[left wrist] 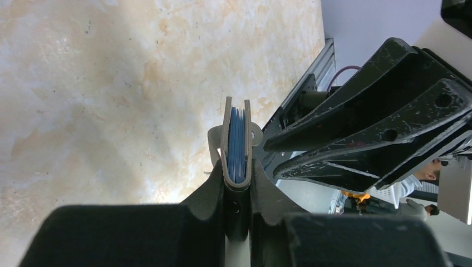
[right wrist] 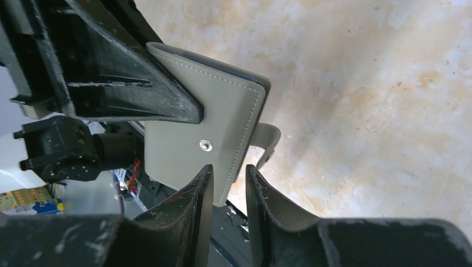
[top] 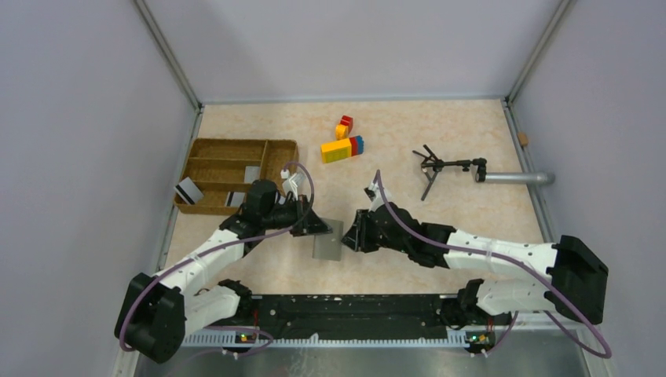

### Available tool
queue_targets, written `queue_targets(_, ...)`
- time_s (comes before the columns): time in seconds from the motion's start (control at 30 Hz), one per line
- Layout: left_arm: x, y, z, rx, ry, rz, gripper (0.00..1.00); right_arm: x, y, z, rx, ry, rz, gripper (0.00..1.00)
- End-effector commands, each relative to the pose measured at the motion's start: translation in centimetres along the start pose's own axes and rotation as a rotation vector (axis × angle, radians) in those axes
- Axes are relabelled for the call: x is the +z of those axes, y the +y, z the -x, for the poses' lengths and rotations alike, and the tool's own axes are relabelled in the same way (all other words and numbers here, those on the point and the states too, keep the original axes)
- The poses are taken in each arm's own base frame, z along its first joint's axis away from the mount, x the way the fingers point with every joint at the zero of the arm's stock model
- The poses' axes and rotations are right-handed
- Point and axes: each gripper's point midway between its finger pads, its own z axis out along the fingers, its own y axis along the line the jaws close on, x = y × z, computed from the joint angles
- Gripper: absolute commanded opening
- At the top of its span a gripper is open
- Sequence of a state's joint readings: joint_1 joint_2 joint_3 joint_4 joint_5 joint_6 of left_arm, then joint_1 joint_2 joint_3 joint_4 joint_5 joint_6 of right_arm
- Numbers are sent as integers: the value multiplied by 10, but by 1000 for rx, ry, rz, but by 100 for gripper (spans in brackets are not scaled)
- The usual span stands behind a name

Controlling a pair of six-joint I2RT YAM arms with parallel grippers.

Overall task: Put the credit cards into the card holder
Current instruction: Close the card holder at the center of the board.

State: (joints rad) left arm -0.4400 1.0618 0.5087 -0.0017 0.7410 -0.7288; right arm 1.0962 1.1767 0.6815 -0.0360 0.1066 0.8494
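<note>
The card holder (top: 328,243) is above the table and would fall if the left gripper opened now. The left gripper should keep holding the card holder, lower it about 9 cm and bring it about 3 cm back toward the arm's base first, then let go.
The card holder (top: 328,243) is a grey folded wallet held off the table between both arms. My left gripper (top: 314,224) is shut on its folded edge; in the left wrist view the wallet (left wrist: 236,139) stands edge-on between my fingers, blue-grey panels showing inside. My right gripper (top: 351,236) is open a little at the wallet's other side. In the right wrist view its tips (right wrist: 229,169) straddle the wallet's lower corner (right wrist: 211,117), just below the centre dot. Credit cards (top: 186,191) (top: 252,174) lie in and against the brown wicker tray (top: 228,149).
Yellow, red and blue toy bricks (top: 342,148) sit at the back middle. A black pronged tool (top: 440,166) on a grey cylinder (top: 514,178) lies at the right. Grey walls enclose the table; a black rail (top: 345,306) runs along the front edge.
</note>
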Motion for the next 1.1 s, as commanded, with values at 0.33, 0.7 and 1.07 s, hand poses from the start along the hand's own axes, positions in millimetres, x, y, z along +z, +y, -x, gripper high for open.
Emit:
queue_targets(0.33,-3,-18,17,81,-42,-40,0,-2,-9,12,1,-18,-99,31)
queue_targets(0.7,-3,-18,16,78,-38,-41,0,10,0,20,1,-46,-76,28)
queue_targets(1.07,-3,-18,15,79,-35,-45,0,11,-12,17,1,-47,-125,12)
